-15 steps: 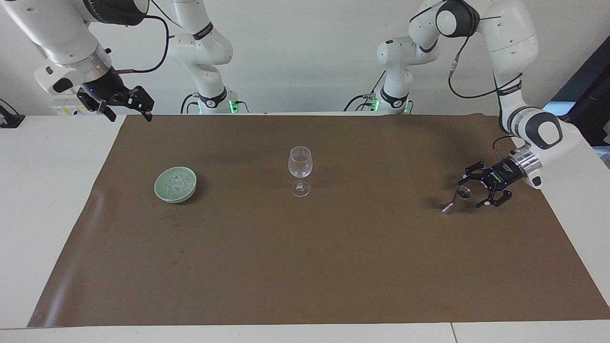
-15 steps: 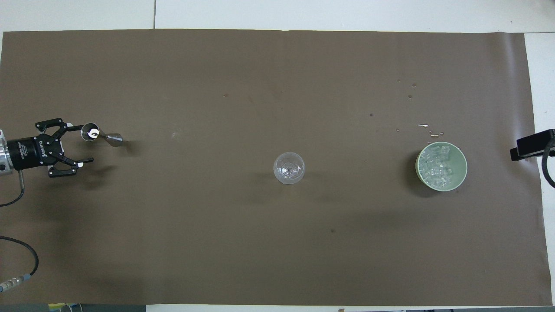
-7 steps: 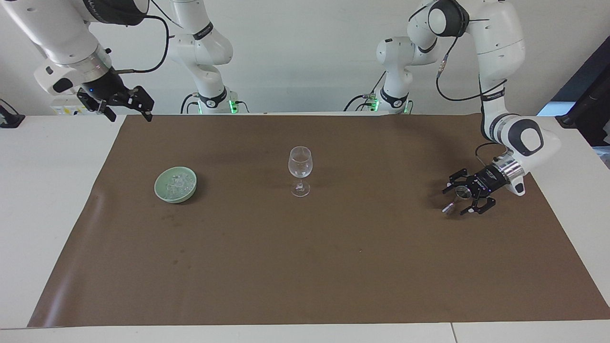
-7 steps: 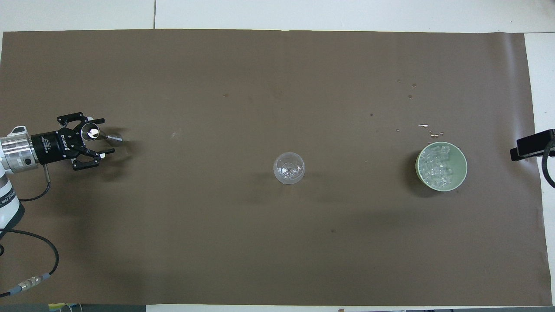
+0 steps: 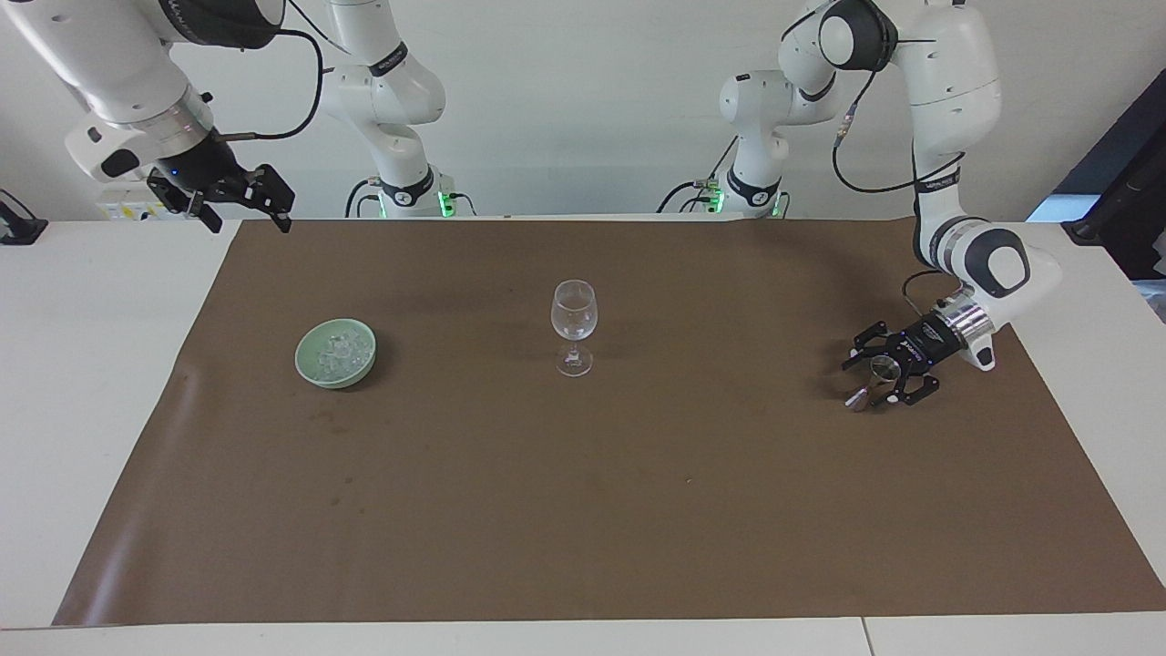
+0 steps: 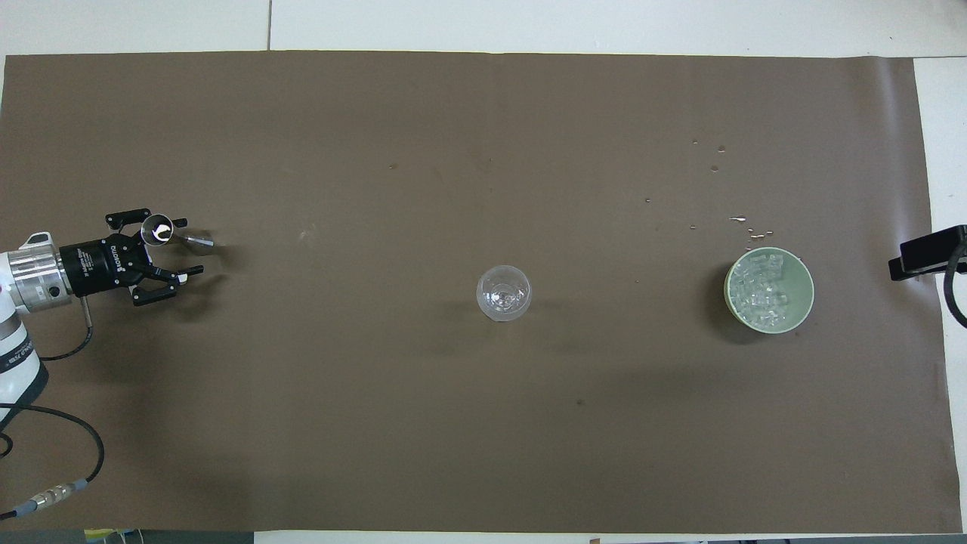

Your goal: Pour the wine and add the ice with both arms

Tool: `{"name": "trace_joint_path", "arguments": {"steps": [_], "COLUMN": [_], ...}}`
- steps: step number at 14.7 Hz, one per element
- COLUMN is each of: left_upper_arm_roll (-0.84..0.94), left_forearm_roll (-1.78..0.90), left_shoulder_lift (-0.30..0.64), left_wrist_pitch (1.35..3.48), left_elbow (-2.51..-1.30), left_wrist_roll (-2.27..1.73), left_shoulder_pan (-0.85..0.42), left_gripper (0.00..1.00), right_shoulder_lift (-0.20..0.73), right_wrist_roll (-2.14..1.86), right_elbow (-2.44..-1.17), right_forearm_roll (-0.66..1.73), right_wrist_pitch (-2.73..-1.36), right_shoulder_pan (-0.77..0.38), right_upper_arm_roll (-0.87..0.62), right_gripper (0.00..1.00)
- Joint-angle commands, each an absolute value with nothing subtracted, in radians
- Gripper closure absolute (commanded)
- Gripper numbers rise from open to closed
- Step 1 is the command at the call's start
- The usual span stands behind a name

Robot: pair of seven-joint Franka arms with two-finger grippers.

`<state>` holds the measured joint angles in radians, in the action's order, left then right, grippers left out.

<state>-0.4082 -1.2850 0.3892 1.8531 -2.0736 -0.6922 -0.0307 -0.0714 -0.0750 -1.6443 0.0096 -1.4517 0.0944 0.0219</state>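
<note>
The small metal jigger widens into a sloping cup at each end (image 6: 158, 230), so I will next grip it with my left gripper by its narrow middle (image 6: 178, 237).
A small metal jigger (image 5: 880, 367) (image 6: 159, 229) stands upright on the brown mat (image 5: 583, 510) at the left arm's end of the table. My left gripper (image 5: 867, 384) (image 6: 192, 245) lies low around it, open, with one finger on each side of the jigger. The clear stemmed wine glass (image 5: 574, 319) (image 6: 503, 293) stands upright mid-mat. A pale green bowl (image 5: 302, 361) (image 6: 807, 298) holding ice (image 5: 339, 347) (image 6: 761, 285) sits toward the right arm's end. My right gripper (image 5: 250, 221) (image 6: 925, 257) waits open, raised at the right arm's end of the mat. No wine is in view.
Small water drops (image 6: 744, 221) dot the mat just farther from the robots than the bowl. White table (image 5: 82, 383) borders the mat at both ends. A loose cable (image 6: 68, 453) lies by the left arm.
My left gripper has slid forward until the jigger stands between its fingers, and the fingers have narrowed. The right arm, glass and bowl have not moved.
</note>
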Motion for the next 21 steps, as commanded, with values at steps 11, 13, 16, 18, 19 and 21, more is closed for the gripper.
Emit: {"name": "trace_joint_path", "arguments": {"steps": [11, 13, 16, 18, 19, 21], "left_upper_arm_roll": [-0.407, -0.407, -0.407, -0.407, -0.408, -0.408], "left_forearm_roll": [-1.359, -1.362, -1.362, -1.362, -1.362, -1.362], "left_shoulder_lift": [0.348, 0.348, 0.348, 0.348, 0.347, 0.347], "left_wrist_pitch": [1.844, 1.845, 1.848, 1.845, 1.844, 1.841], "left_elbow": [-2.108, -2.109, -2.109, -2.109, -2.109, -2.109], "left_wrist_roll": [-0.696, -0.695, -0.695, -0.692, -0.693, -0.698], "left_shoulder_pan": [-0.012, -0.014, -0.017, -0.018, -0.017, -0.017], "left_gripper": [0.21, 0.23, 0.58, 1.0, 1.0, 1.0], "right_shoulder_lift": [-0.202, -0.207, -0.196, -0.186, -0.172, -0.128], "right_wrist_roll": [-0.107, -0.103, -0.141, -0.233, -0.238, -0.238], "right_elbow": [-1.977, -2.046, -2.123, -2.192, -2.21, -2.214], "right_forearm_roll": [0.067, 0.074, 0.092, 0.094, 0.094, 0.094], "right_wrist_pitch": [-1.727, -1.773, -1.85, -1.926, -1.962, -2.018], "right_shoulder_pan": [0.086, 0.086, 0.087, 0.098, 0.1, 0.1], "right_upper_arm_roll": [0.018, 0.018, 0.018, 0.02, 0.02, 0.02], "right_gripper": [0.0, 0.0, 0.0, 0.0, 0.0, 0.0]}}
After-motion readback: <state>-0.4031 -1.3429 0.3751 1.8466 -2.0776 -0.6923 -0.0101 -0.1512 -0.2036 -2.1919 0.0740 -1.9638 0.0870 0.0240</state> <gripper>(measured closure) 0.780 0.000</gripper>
